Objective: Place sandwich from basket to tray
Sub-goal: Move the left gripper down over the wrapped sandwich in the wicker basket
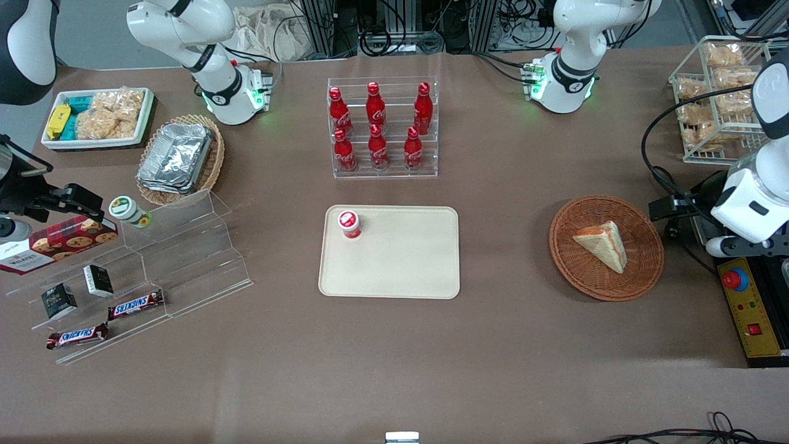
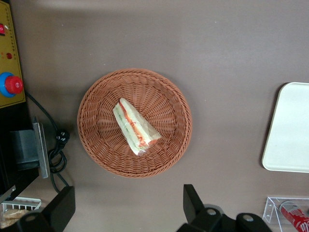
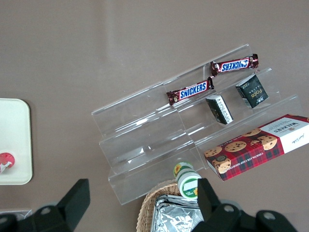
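Observation:
The sandwich's ends taper like a wedge, so my left gripper should next grab the sandwich across its flat outer bread slices.
The sandwich [image 1: 603,245] [image 2: 135,128], a pale bread wedge with red and green filling, lies in the round reddish-brown basket [image 1: 573,271] [image 2: 101,140]. The beige tray [image 1: 407,271] [image 2: 289,130] lies flat in the middle of the table, well apart from the basket toward the parked arm's end. My left gripper [image 1: 670,221] [image 2: 128,208] hovers high beside the basket's rim, toward the working arm's end of the table. It is open wide, with nothing between its fingers.
A small red-capped container [image 1: 349,223] stands on one corner of the tray. An acrylic rack of red cola bottles [image 1: 382,126] stands farther from the front camera than the tray. A yellow control box with a red button [image 1: 749,308] lies beside the basket.

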Robot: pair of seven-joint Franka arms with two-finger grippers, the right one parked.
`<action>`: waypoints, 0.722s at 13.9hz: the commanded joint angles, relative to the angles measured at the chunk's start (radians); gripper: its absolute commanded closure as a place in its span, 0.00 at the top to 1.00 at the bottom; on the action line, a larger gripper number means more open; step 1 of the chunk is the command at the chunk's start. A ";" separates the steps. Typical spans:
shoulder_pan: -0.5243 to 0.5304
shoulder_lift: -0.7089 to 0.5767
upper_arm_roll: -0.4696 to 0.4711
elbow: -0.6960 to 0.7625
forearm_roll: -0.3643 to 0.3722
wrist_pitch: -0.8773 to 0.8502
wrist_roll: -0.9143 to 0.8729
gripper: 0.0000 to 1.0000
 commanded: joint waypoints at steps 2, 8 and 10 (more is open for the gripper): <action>0.018 0.041 -0.001 0.028 0.003 -0.002 -0.006 1.00; 0.002 0.077 0.012 -0.059 0.004 0.114 -0.320 1.00; -0.014 0.086 0.009 -0.111 0.004 0.173 -0.572 1.00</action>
